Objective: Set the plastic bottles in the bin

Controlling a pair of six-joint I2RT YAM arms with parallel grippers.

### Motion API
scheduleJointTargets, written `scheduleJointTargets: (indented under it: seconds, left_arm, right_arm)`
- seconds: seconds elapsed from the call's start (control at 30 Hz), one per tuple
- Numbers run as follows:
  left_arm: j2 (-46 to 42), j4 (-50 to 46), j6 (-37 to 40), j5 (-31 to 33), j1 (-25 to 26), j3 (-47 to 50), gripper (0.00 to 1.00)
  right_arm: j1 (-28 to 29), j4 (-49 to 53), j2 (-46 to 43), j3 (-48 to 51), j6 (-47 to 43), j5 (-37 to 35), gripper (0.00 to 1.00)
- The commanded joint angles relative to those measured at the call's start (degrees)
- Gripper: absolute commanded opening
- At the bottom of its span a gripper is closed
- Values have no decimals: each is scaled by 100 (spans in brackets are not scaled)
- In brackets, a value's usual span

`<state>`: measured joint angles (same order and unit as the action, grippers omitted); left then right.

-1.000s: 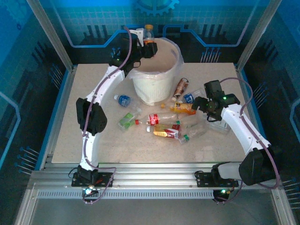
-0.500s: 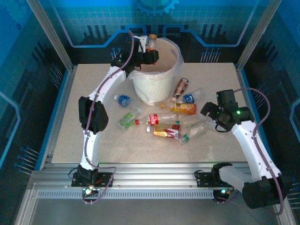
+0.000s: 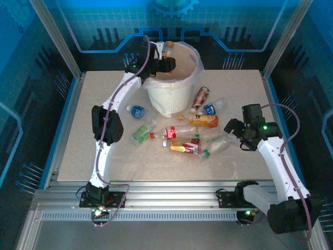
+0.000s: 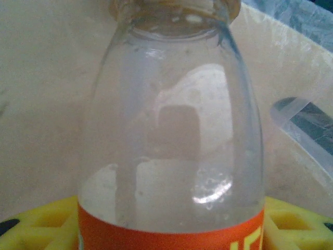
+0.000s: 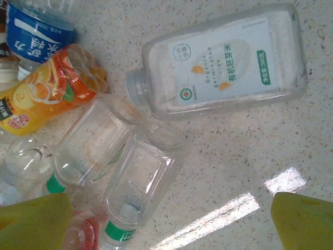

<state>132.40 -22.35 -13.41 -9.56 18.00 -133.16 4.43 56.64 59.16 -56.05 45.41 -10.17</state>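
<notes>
The white bin's (image 3: 174, 96) lined inside shows all around the clear bottle. The bottle would drop in if my left gripper opened now, so it is time to let go.
My left gripper (image 3: 166, 62) is shut on a clear bottle with an orange label (image 3: 167, 49), held upright over the rim of the white bin (image 3: 174, 96). In the left wrist view this held bottle (image 4: 171, 130) stands between my yellow fingers (image 4: 31, 229), with the bin's lined inside (image 4: 47, 78) behind it. My right gripper (image 3: 234, 127) hangs open above the loose bottles on the table. Between its yellow fingertips (image 5: 31, 224) lie two clear green-capped bottles (image 5: 138, 187), with an orange-labelled bottle (image 5: 47, 96) and a white-labelled bottle (image 5: 223, 62) beyond.
More bottles lie scattered in front of the bin: a blue-labelled one (image 3: 137, 111), a green one (image 3: 139, 134), a red one (image 3: 173, 132), a brown one (image 3: 200, 96). The speckled table (image 3: 104, 161) has metal frame posts at its corners.
My left gripper has lowered the orange-labelled bottle toward the bin's mouth. My right arm has drawn back to the right and nearer, staying open.
</notes>
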Motion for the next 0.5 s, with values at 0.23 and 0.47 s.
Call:
scheduleJointTargets:
  seconds: [0.23,0.47]
  left_arm:
    - [288,-50,-335,-338,-155,-232,68]
    - [143,30,-433,-554,-156,-236,89]
  right_arm:
    - [-82,127,35,186,-11,49,100]
    - [-103,104,-20,530,99,-13,100]
